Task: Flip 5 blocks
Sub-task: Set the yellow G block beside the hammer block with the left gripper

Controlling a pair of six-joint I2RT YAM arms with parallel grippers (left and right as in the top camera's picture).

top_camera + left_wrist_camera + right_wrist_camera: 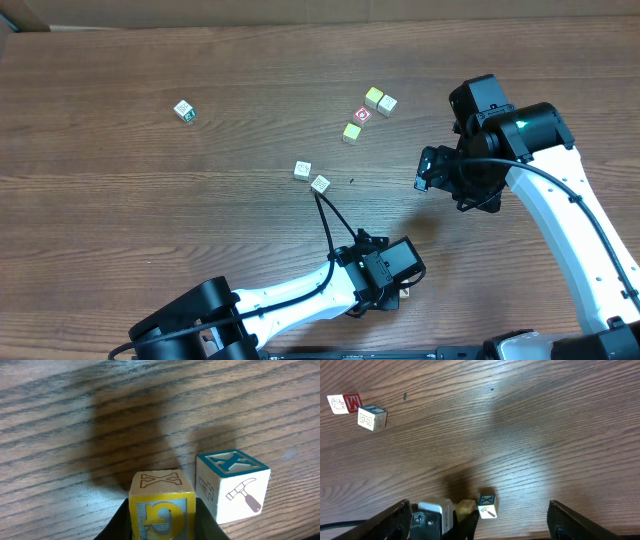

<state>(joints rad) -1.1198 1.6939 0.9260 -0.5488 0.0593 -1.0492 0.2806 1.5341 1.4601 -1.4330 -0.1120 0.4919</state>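
The pale block's lower edge (159, 471) meets its shadow on the tabletop. My left gripper should open, because the block would rest there if I let go now.
My left gripper (162, 519) is shut on a pale block (162, 491) with a yellow lettered face toward the camera and an X outline on top. Touching or nearly touching its right side stands a white block (233, 488) with a blue X on top and a hammer picture. In the overhead view the left gripper (393, 280) sits low at the table's front centre and covers both blocks. My right gripper (479, 512) hangs open and wide above them, with nothing between its fingers (395, 519). Two more pale blocks (303, 170) (320, 184) lie mid-table.
A group of cubes (374, 97) with a red-ringed cube (362, 115) lies at the back right of centre. A green-marked cube (183, 111) sits alone at the back left. The right arm (545, 190) reaches in from the right edge.
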